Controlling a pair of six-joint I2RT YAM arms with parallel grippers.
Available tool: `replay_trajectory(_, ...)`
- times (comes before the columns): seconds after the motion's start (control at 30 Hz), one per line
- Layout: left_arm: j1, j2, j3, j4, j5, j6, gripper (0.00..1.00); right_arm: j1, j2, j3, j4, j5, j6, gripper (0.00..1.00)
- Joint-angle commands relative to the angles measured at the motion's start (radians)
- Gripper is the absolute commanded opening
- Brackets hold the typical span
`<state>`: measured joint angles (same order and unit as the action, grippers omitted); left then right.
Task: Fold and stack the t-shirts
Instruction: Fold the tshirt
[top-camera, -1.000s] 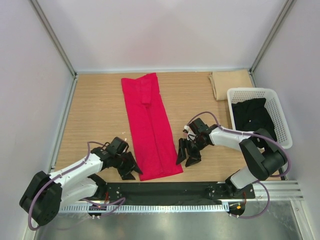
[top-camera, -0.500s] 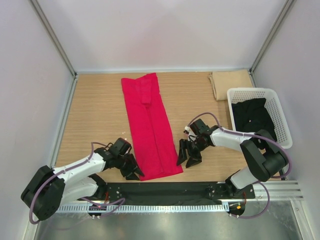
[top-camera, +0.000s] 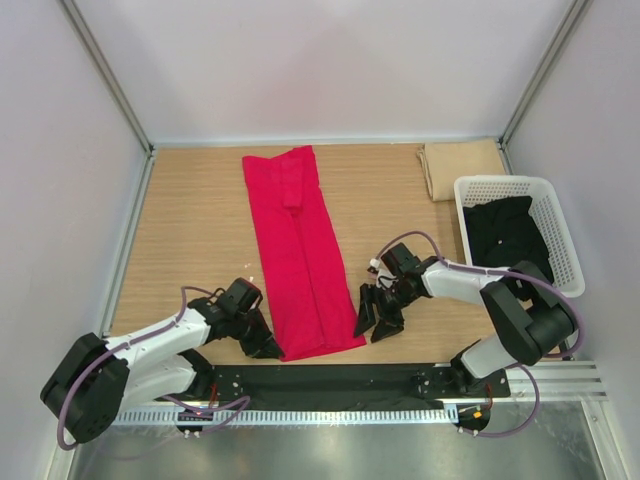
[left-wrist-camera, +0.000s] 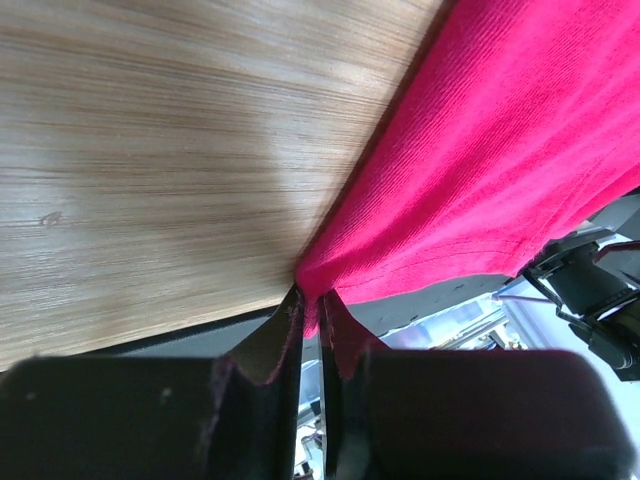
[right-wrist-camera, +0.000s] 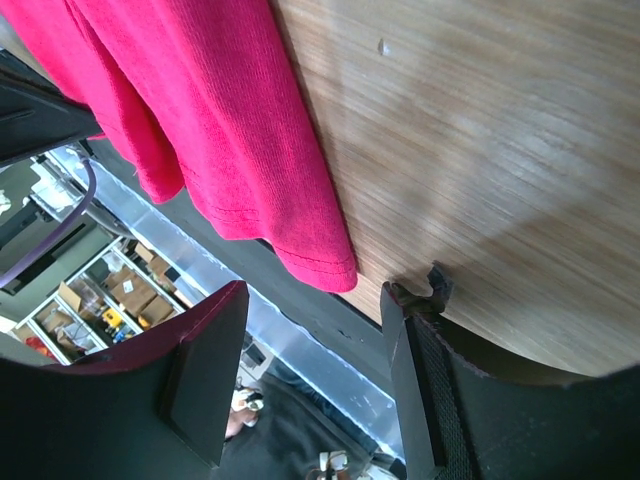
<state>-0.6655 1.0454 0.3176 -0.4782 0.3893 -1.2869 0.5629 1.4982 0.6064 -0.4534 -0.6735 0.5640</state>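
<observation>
The near end of the t-shirt should be folded over evenly, so my right gripper should grab the crimson red t-shirt (top-camera: 298, 248) by its free near corner (top-camera: 361, 342), opposite my left gripper's corner.
A crimson red t-shirt (top-camera: 298, 248), folded into a long strip, lies on the wooden table from the back to the near edge. My left gripper (top-camera: 268, 345) is shut on its near left corner; in the left wrist view the red cloth (left-wrist-camera: 480, 150) is pinched between the fingertips (left-wrist-camera: 285, 312). My right gripper (top-camera: 374, 318) is open beside the near right corner, with the cloth corner (right-wrist-camera: 310, 255) just ahead of the gap between its fingers (right-wrist-camera: 405, 330). A tan folded shirt (top-camera: 460, 165) lies at the back right. Dark cloth (top-camera: 505, 235) fills the basket.
A white lattice basket (top-camera: 560, 225) stands at the right edge. A black strip and metal rail (top-camera: 400, 385) run along the near edge by the arm bases. White walls enclose the table at the left, back and right.
My left gripper has slid right onto the shirt's near left corner and closed on it. My right gripper has moved slightly nearer and stays open.
</observation>
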Motion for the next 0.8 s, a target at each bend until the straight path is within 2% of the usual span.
replay_trajectory(0.0, -0.003, 0.010, -0.003, 0.030, -0.026, 0.001, 0.09, 0.023, 0.033, -0.033, 0.044, 0.080, 0.005, 0.62)
replay_trajectory(0.23, -0.003, 0.047, 0.015, 0.032, -0.006, 0.031, 0.06, 0.023, 0.062, -0.030, 0.102, 0.138, 0.037, 0.58)
replay_trajectory(0.4, -0.003, 0.050, 0.035, 0.009, -0.007, 0.054, 0.06, 0.025, 0.073, -0.016, 0.084, 0.202, 0.019, 0.54)
replay_trajectory(0.7, -0.002, 0.094, 0.067, -0.003, -0.001, 0.101, 0.05, 0.031, 0.108, -0.033, 0.108, 0.223, 0.019, 0.54)
replay_trajectory(0.77, -0.003, 0.105, 0.078, -0.007, 0.000, 0.110, 0.05, 0.038, 0.117, -0.034, 0.137, 0.210, 0.031, 0.49)
